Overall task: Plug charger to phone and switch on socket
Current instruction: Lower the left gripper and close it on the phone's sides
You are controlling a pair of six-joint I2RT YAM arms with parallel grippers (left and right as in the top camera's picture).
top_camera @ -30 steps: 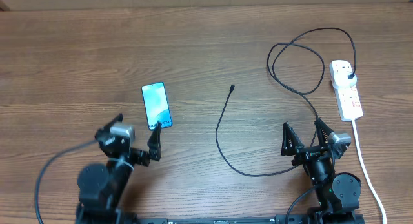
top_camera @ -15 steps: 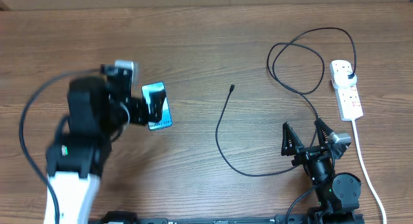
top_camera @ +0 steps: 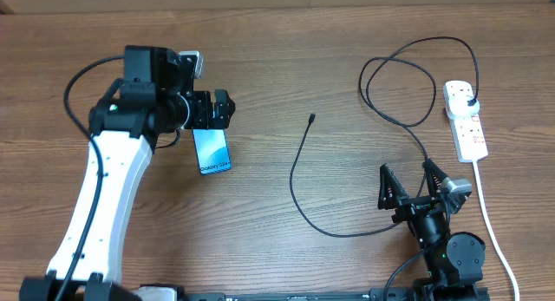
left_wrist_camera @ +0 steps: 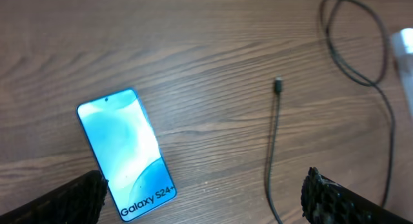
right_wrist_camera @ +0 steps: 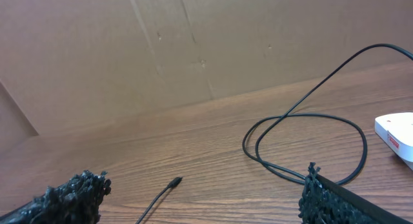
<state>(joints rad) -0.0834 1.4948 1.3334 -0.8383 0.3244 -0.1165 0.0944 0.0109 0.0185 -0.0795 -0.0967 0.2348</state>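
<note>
Next, my left gripper picks up the phone (top_camera: 212,149) by its long side edges, leaving the lettered end free for plugging in the charger.
The phone (top_camera: 212,149) lies flat on the table with its light-blue screen up; it also shows in the left wrist view (left_wrist_camera: 126,153). My left gripper (top_camera: 212,110) hovers open and empty over the phone's far end. The charger cable's connector tip (top_camera: 311,120) lies free on the wood right of the phone and shows in the left wrist view (left_wrist_camera: 278,85) and right wrist view (right_wrist_camera: 174,183). The cable loops back to a black plug (top_camera: 469,100) seated in the white socket strip (top_camera: 466,132). My right gripper (top_camera: 408,186) is open and empty near the front edge.
The socket's thick white cord (top_camera: 490,219) runs down the right side to the front edge. The black cable forms a large loop (top_camera: 399,75) at the back right and a long curve (top_camera: 299,197) in the middle. A brown cardboard wall (right_wrist_camera: 193,43) stands behind the table.
My left arm has swung up from its low pose at the front and reached out over the phone's far end. The phone, the cable and the right arm have not moved.
</note>
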